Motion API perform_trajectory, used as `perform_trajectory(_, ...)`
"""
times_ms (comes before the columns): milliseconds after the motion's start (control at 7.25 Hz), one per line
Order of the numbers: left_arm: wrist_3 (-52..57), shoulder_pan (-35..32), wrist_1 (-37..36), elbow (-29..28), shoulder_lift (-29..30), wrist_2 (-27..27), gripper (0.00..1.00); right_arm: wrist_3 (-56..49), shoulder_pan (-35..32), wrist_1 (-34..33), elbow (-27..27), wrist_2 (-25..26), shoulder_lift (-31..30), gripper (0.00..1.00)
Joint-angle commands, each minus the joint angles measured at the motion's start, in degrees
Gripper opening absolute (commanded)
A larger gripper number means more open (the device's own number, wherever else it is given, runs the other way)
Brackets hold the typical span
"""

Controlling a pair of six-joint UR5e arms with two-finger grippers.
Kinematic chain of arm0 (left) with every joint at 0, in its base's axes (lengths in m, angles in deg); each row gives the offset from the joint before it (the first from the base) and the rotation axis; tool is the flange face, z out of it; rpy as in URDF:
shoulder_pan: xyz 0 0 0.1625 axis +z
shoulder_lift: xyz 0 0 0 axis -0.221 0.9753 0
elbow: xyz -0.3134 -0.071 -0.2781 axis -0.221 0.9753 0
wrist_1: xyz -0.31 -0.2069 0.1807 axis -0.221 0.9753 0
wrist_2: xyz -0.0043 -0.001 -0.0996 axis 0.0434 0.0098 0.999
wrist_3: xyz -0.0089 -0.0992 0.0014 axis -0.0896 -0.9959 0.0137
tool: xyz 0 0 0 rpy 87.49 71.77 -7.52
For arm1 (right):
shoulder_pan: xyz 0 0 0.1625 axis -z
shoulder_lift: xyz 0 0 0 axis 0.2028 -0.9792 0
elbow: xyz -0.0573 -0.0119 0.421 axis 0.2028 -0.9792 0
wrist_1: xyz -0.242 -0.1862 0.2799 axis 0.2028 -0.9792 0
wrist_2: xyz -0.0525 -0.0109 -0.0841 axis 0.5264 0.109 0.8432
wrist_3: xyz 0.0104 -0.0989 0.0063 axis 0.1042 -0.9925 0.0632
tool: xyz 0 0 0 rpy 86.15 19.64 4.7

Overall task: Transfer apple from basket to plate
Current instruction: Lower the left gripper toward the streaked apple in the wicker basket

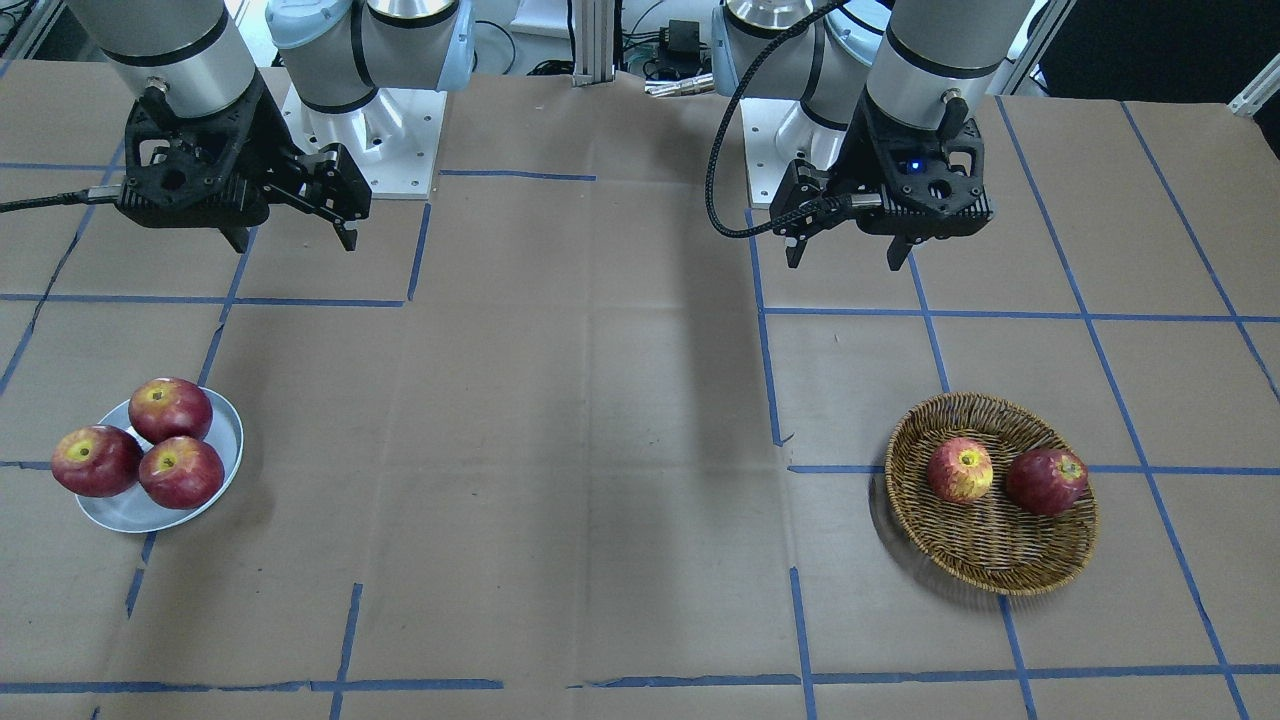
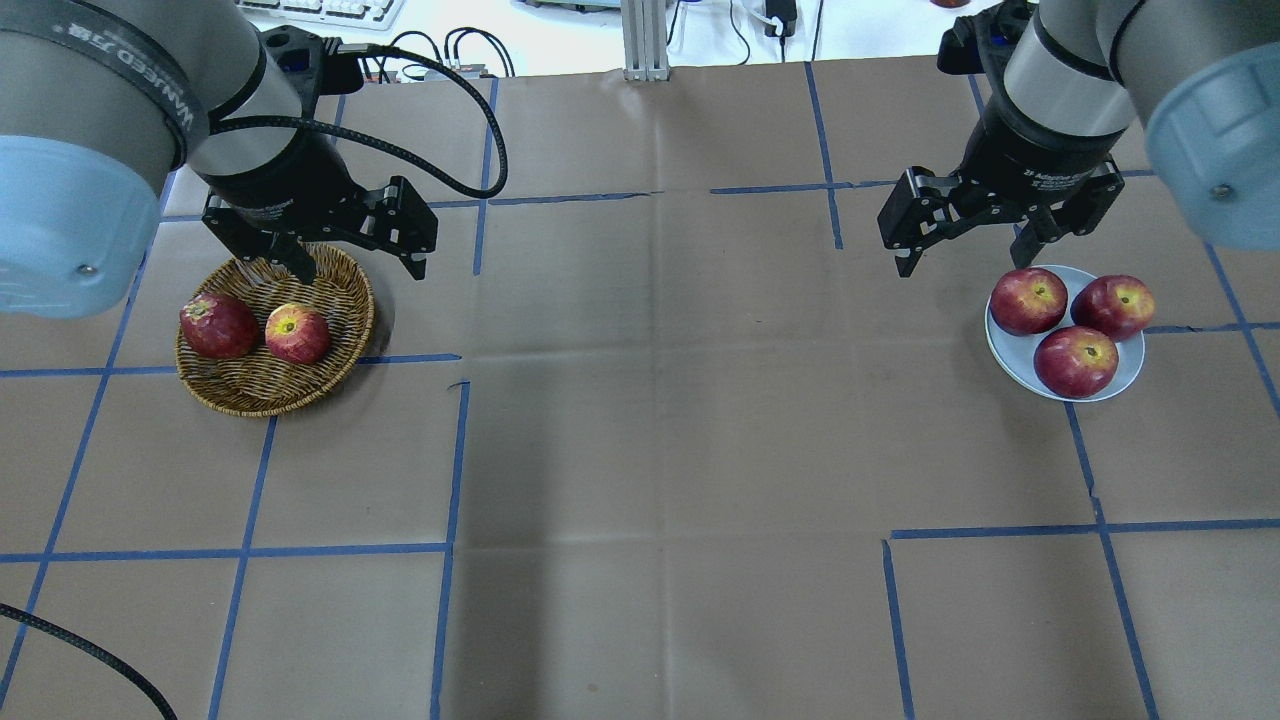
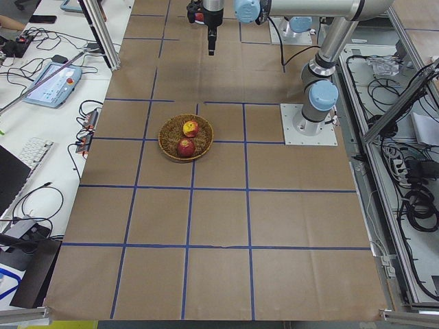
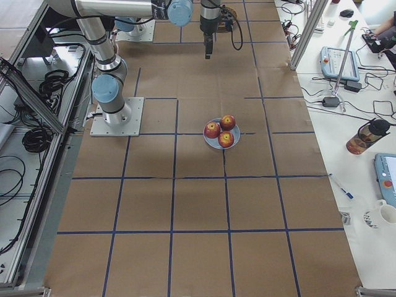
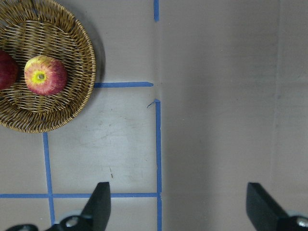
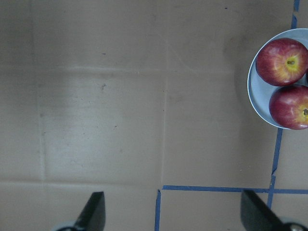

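Note:
I should grab the paler apple (image 1: 960,470) by its round sides with my left gripper next, to transfer fruit from the basket to the plate (image 1: 160,514).
The paler apple (image 1: 960,470) (image 2: 297,333) (image 5: 44,75), red with yellow round the stem, lies in the wicker basket (image 1: 990,570) (image 2: 260,395) (image 5: 72,110) beside a dark red apple (image 1: 1046,481) (image 2: 219,325). My left gripper (image 1: 845,262) (image 2: 362,272) (image 5: 178,207) is open and empty, raised by the basket's robot-side rim. The pale plate (image 1: 130,510) (image 2: 1010,355) (image 6: 255,96) holds three red apples. My right gripper (image 1: 297,243) (image 2: 965,260) (image 6: 171,211) is open and empty, raised beside the plate.
Brown paper with a blue tape grid (image 2: 455,450) covers the table. The arm base plates (image 1: 370,140) stand at the robot side. Desks with a keyboard and tablets (image 3: 51,82) line the table's side opposite the arm bases.

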Motion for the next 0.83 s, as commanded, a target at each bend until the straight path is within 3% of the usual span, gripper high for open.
perform_trajectory(0,1.94,0.95,-0.01,1.34,0.10,-0.57,0.99,0.00,0.00,0.00,0.00,0.01,0.01,1.00)
perform_trajectory(276,18.50,2.88,-1.84,5.81,1.76,-0.83,0.99,0.00,0.00,0.00,0.09,0.01,0.10,1.00)
perform_trajectory(690,36.89,11.14,-10.36,6.44,8.69,-0.74,0.99,0.17,0.00,-0.44,-0.88,0.10,1.15,1.00)
